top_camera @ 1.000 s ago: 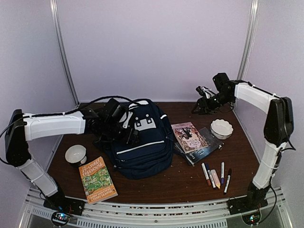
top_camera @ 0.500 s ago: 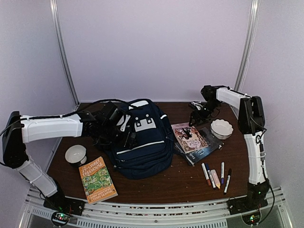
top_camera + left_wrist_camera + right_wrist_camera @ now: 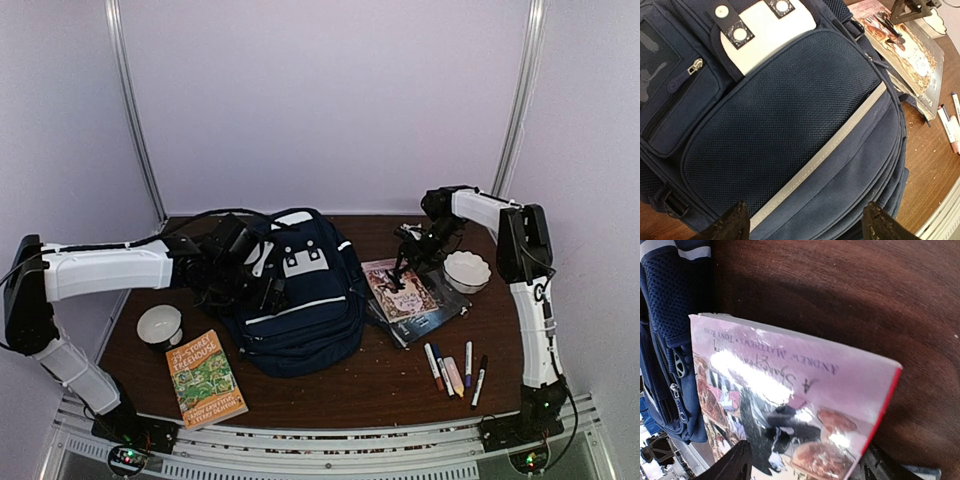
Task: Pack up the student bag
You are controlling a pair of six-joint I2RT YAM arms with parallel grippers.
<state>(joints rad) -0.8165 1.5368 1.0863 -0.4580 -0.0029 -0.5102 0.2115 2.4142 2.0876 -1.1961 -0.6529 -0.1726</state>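
Note:
The pink storybook should next be grabbed by its red spine (image 3: 425,292) (image 3: 881,409) with my right gripper. Its page edges then stay free for my left gripper.
The student bag (image 3: 300,305), a navy backpack with a white patch, lies flat in the middle of the table. My left gripper (image 3: 265,285) hovers open over its left side. In the left wrist view the bag's mesh front pocket (image 3: 790,110) fills the frame, and the left gripper (image 3: 807,227) holds nothing. My right gripper (image 3: 405,268) hangs open just above a pink storybook (image 3: 398,288) right of the bag. In the right wrist view the right gripper (image 3: 805,465) straddles the storybook's (image 3: 790,385) cover without touching it.
A dark book (image 3: 438,312) lies under the pink one. Several markers (image 3: 455,372) lie at the front right. A green and orange book (image 3: 205,378) is at the front left. White bowls stand at the left (image 3: 160,323) and right (image 3: 467,270).
My right arm has swung down and left from the back right corner to the pink storybook, and its jaws have widened. The left arm has barely moved.

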